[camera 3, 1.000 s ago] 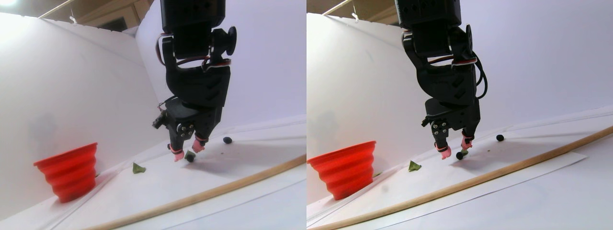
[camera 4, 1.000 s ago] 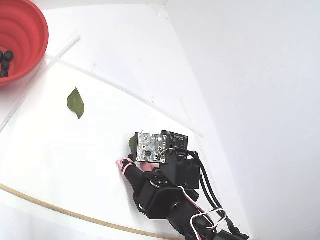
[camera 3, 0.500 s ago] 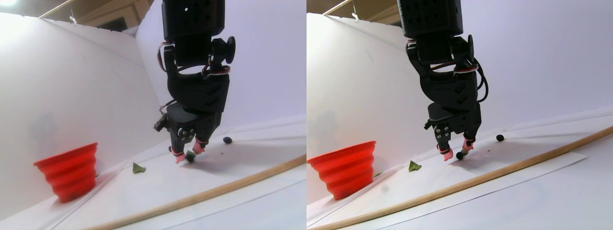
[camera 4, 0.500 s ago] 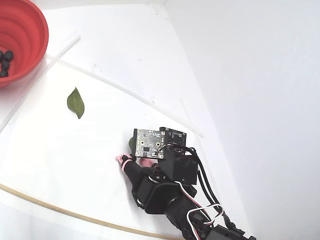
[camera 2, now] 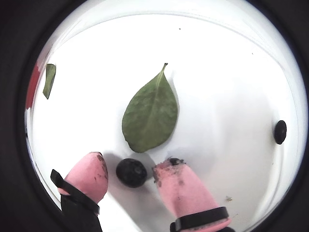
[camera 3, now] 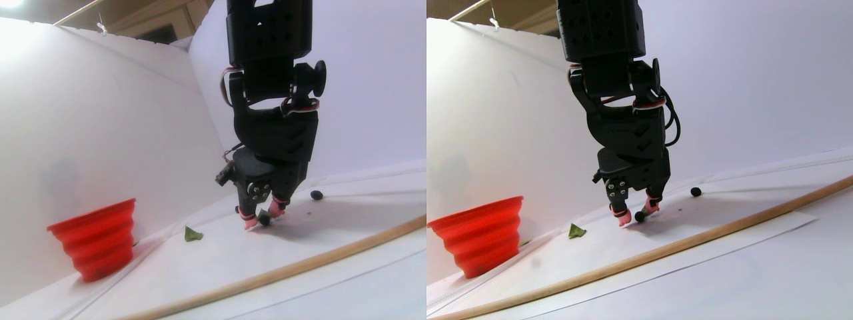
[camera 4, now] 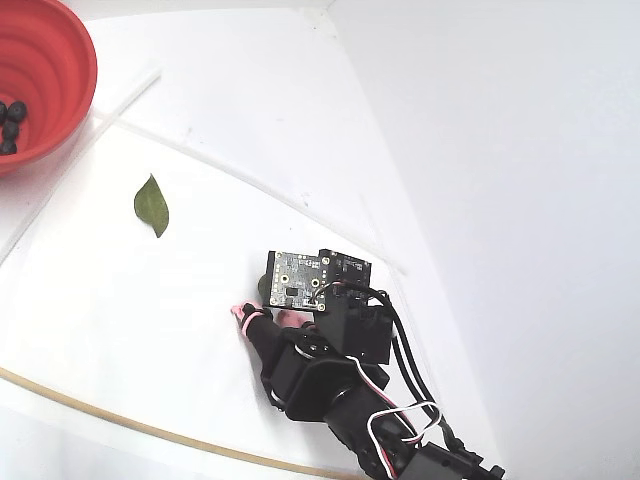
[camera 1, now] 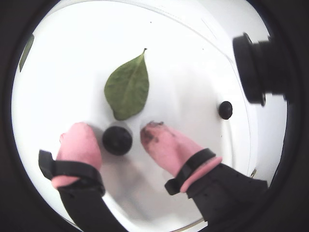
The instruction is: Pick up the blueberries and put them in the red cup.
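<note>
My gripper takes hold of the dark blueberry by its round sides next, to put it in the red cup.
A dark blueberry [camera 1: 117, 140] lies on the white sheet between my pink fingertips; it also shows in the other wrist view [camera 2: 131, 172]. My gripper [camera 1: 118, 134] is open and down at the sheet, with a gap on each side of the berry. It shows the same way in the other wrist view [camera 2: 133, 163] and in the stereo pair view [camera 3: 263, 217]. A second blueberry [camera 1: 225, 109] lies apart to the right. The red cup [camera 4: 60, 60] stands at the top left of the fixed view and holds several blueberries [camera 4: 10, 122]. It is far left in the stereo pair view [camera 3: 100, 237].
A large green leaf [camera 1: 127, 89] lies just beyond the berry between my fingers. A smaller leaf [camera 4: 151, 205] lies between me and the cup. A thin wooden stick [camera 3: 320, 257] runs along the sheet's front. White walls stand behind and at the side.
</note>
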